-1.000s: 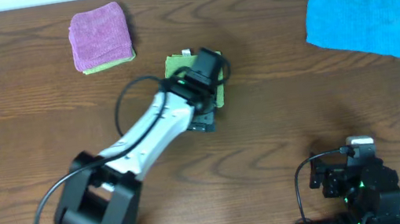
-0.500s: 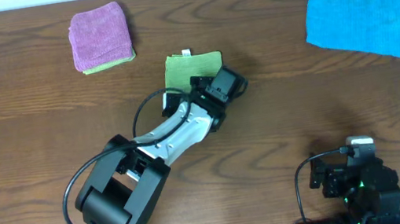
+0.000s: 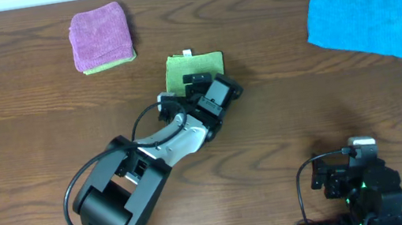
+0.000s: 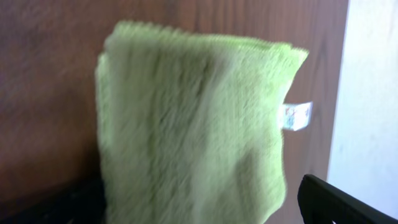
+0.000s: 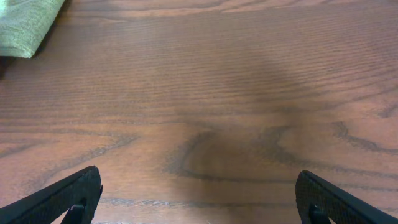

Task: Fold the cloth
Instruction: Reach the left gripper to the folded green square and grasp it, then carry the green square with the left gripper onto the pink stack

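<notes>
My fingers are still above the green cloth [image 3: 207, 71] [image 4: 198, 186], so it is too early to close; my left gripper should move about 3 cm outward and about 2 cm down first, then close on the cloth.
The lime-green cloth [image 3: 188, 69] lies folded in a small rectangle at the table's middle back, with its white tag [image 3: 186, 52] at the far edge. In the left wrist view the cloth [image 4: 193, 124] fills the frame, its tag [image 4: 296, 116] on the right. My left gripper [image 3: 183, 88] hangs open at the cloth's near edge, a finger [image 4: 339, 202] on either side, nothing held. My right gripper [image 3: 354, 173] rests open near the front right, far from the cloth. Its fingers [image 5: 68, 199] frame bare wood, and a corner of the cloth [image 5: 25, 25] shows at top left.
A pinkish-purple folded cloth [image 3: 100, 36] sits on a green one at the back left. A bright blue cloth [image 3: 365, 8] lies spread at the back right. The table's far edge [image 4: 339, 93] runs close behind the folded cloth.
My left gripper has come down at the cloth's near edge and turned. The folded cloth, half covered a second ago, now lies mostly uncovered, its near edge still under the gripper. The right arm has not moved.
</notes>
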Controlling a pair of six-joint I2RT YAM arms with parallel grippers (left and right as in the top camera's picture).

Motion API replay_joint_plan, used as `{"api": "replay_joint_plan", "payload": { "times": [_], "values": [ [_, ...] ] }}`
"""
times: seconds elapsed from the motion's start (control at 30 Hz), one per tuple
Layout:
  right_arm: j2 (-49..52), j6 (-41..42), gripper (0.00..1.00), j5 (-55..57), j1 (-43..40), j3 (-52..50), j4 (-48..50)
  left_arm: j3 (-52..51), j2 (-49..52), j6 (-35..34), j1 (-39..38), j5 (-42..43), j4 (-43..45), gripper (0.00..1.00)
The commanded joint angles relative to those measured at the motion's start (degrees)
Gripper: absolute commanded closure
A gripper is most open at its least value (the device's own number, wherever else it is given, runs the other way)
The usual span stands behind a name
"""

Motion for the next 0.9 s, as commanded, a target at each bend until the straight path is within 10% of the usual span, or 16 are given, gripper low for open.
{"api": "replay_joint_plan", "payload": {
  "times": [0.0,0.27,0.33,0.37,0.87],
  "values": [
    [-0.5,0.87,0.01,-0.22,-0.28,-0.39,-0.11,-2.1,4.24,1.73,2.21,-0.02,2.78,0.01],
    [-0.5,0.87,0.01,-0.22,-0.28,-0.39,-0.11,-2.1,8.59,5.33,3.45,0.46,12.85,0.13],
    [-0.5,0.87,0.01,-0.22,-0.28,-0.39,-0.11,-2.1,8.59,5.38,3.45,0.92,12.9,0.85],
    [-0.5,0.87,0.01,-0.22,-0.28,-0.39,-0.11,-2.1,8.59,5.35,3.43,1.03,12.87,0.94],
    [-0.5,0.87,0.01,-0.22,-0.28,-0.39,-0.11,-1.99,-0.48,4.85,4.15,-7.76,21.11,0.94]
  ]
}}
